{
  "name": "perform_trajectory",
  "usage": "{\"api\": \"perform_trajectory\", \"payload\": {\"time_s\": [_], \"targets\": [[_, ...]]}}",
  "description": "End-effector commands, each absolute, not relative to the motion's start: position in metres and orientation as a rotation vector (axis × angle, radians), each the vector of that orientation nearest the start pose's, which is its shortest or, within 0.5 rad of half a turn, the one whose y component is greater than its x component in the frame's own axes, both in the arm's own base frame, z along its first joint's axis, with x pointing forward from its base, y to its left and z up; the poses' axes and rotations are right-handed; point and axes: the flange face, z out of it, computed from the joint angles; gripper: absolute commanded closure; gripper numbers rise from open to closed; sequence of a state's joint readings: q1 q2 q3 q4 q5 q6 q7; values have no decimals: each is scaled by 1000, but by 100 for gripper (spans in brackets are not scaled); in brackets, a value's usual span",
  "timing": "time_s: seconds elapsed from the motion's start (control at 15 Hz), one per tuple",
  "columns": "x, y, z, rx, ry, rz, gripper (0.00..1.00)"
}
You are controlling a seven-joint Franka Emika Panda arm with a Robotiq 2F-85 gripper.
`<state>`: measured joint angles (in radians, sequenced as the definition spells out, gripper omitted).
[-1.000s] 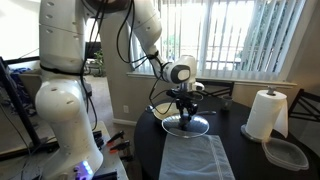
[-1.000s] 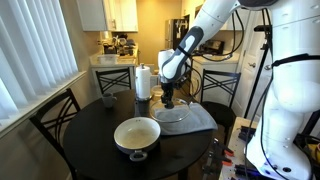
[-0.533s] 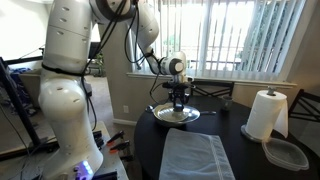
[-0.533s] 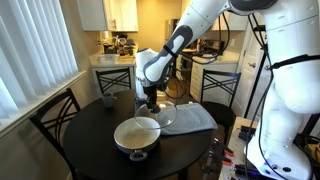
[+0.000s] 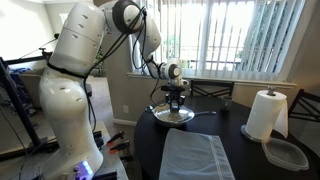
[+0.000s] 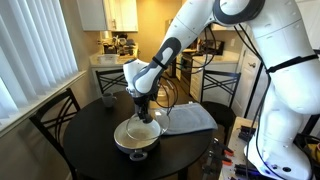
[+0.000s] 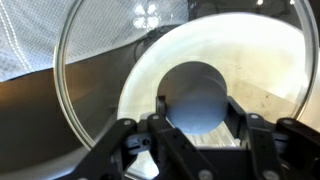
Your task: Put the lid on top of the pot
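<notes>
Dark tabletop shows between the lid's rim [image 7: 62, 80] and the pot's cream inside, so it is too early for my gripper to release the lid; moving it about 6 cm across, to center it over the pot, and lowering it about 2 cm should come first.
My gripper [image 5: 176, 97] [image 6: 141, 106] is shut on the knob [image 7: 196, 98] of the round glass lid [image 5: 174, 114] [image 6: 141, 122]. It holds the lid level just over the pot [image 6: 136, 136], a shallow pan with a pale cream inside. In the wrist view the lid's rim [image 7: 62, 80] rings the knob, and the pot's pale inside [image 7: 260, 70] shows through the glass. In an exterior view the pot's handle [image 5: 207, 112] sticks out to the right under the lid.
A grey cloth [image 5: 195, 155] [image 6: 190, 117] lies on the dark round table [image 6: 90, 140]. A paper towel roll [image 5: 266, 114] and a clear squarish plastic container [image 5: 286, 153] stand near the table's edge. Chairs and blinds surround the table.
My gripper has carried the lid off the grey cloth and across the table. It now hangs over the pot, but off to one side of the pot's center.
</notes>
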<state>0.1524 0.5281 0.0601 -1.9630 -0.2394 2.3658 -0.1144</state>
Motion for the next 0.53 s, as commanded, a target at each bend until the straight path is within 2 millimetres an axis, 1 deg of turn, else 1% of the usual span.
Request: {"api": "perform_trajectory", "payload": {"time_s": [0.0,0.2,0.47], "targets": [[598,141,200,-3141,-941,204,67],[602,156,196,-3094,-1010,181,67],[608,166,195,-3033,-1087,148,67]]}}
